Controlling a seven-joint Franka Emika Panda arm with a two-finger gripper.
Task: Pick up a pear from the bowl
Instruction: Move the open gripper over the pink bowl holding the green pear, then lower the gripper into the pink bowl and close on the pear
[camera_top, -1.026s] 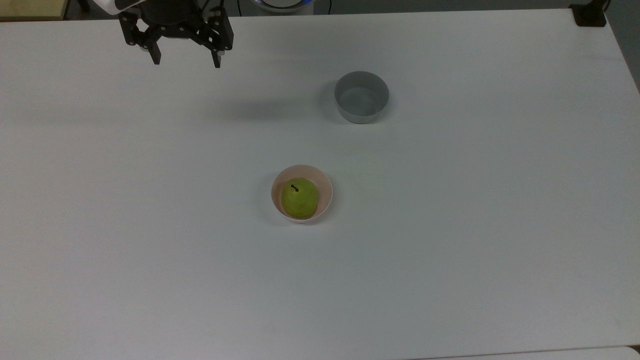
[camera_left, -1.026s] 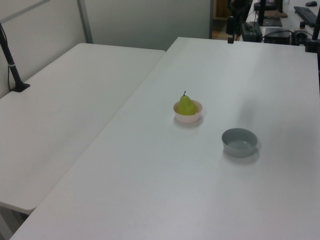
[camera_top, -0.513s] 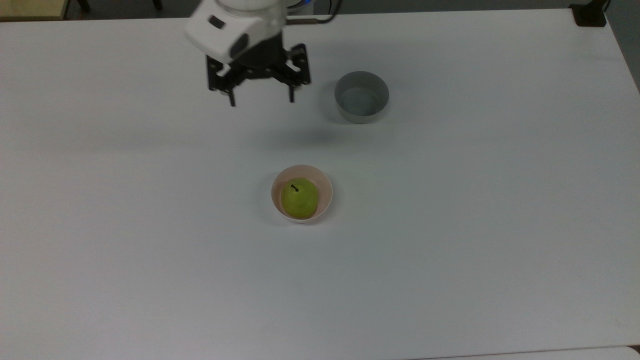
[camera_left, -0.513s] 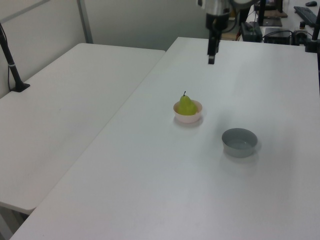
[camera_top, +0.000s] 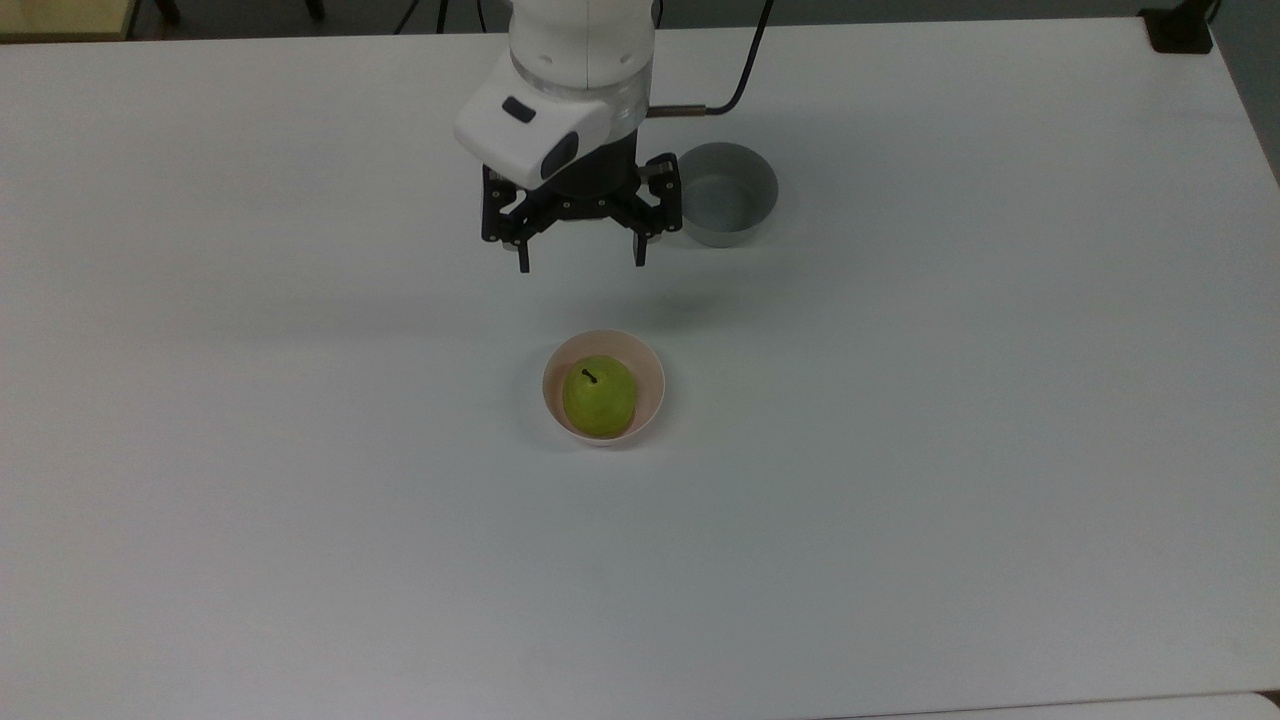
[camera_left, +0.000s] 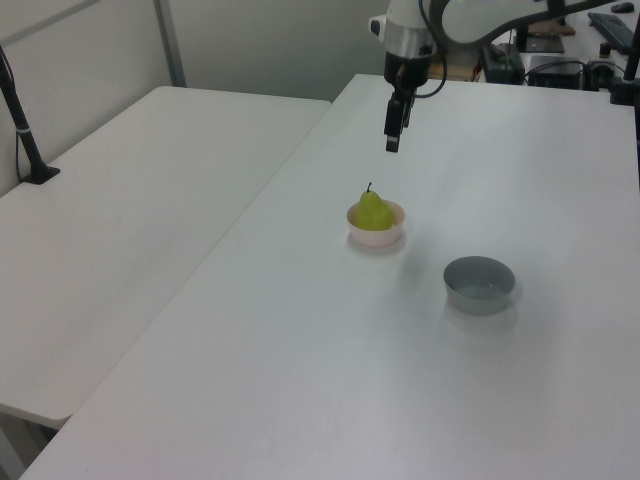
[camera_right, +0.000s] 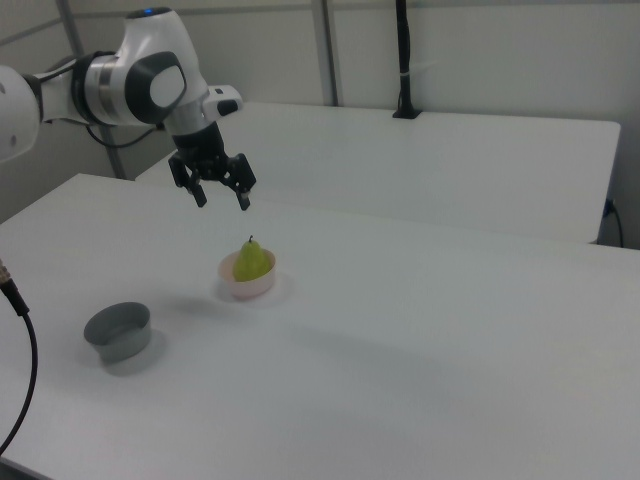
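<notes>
The yellow-green pear needs to come out of the pale pink bowl (camera_left: 385, 237), so my gripper needs to grab the pear by its rounded body (camera_left: 375, 215) next.
A yellow-green pear (camera_top: 599, 396) (camera_left: 373, 211) (camera_right: 252, 261) with a short dark stem stands upright in the pale pink bowl (camera_top: 650, 377) (camera_left: 385, 237) (camera_right: 247, 289) near the middle of the white table. My gripper (camera_top: 581, 263) (camera_left: 393, 147) (camera_right: 222, 202) hangs open in the air, fingers pointing down, with nothing between them. In the top view it is above the pink bowl in the picture, well apart from the pear. In the right view it hovers above and slightly to the left of the fruit.
A grey straight-walled bowl (camera_top: 738, 225) (camera_left: 480, 284) (camera_right: 117, 331) stands empty on the table, just right of my gripper in the top view. A second white table (camera_left: 120, 200) adjoins this one. A black post (camera_right: 403, 60) stands on the far table.
My arm has swept from the table's far edge toward the pink bowl, moving right and down in the top view. The fingers stay open. The pear and both bowls have not moved.
</notes>
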